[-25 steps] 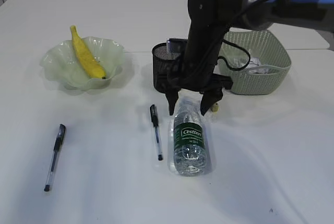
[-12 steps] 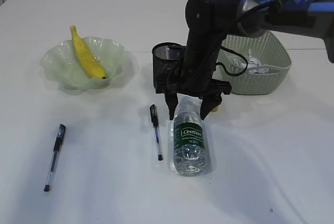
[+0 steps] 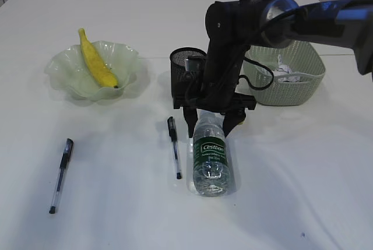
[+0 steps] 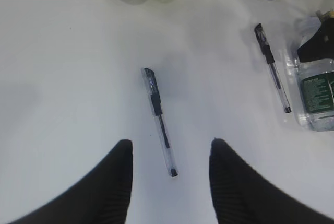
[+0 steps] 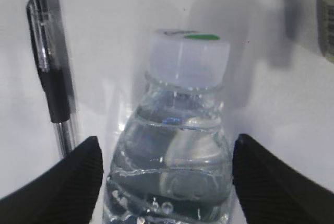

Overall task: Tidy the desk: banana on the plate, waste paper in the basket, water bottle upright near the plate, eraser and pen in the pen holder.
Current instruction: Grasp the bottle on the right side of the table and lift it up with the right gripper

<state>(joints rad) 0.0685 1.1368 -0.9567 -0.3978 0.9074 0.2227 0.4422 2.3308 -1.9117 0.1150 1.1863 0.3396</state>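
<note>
The water bottle needs to stand upright, so my right gripper will next grab its narrower shoulder (image 3: 208, 126). The water bottle's labelled body (image 3: 210, 157) is about as wide as my open fingers.
The water bottle (image 3: 211, 157) lies on its side on the desk (image 3: 303, 180), white cap (image 5: 188, 57) toward the pen holder (image 3: 183, 78). My right gripper (image 3: 209, 130) is open and straddles the bottle's shoulder (image 5: 175, 145), its fingers clear of the plastic on both sides. The banana (image 3: 97, 60) rests on the plate (image 3: 61, 69). Waste paper (image 3: 288, 74) sits in the basket (image 3: 291, 90). One pen (image 3: 175, 148) lies left of the bottle, another pen (image 3: 61, 174) at front left. My left gripper (image 4: 169, 150) is out of the fixed camera's view, open. The right gripper hides the eraser.
The pen holder and the basket stand close behind the right arm (image 3: 233, 34). The nearer pen (image 5: 52, 88) lies just outside the right gripper's left finger. Bare white tabletop stretches along the front and right of the desk.
The right gripper has come down and slightly left, so its fingers now flank the bottle's shoulder. The bottle, pens and banana have not moved.
</note>
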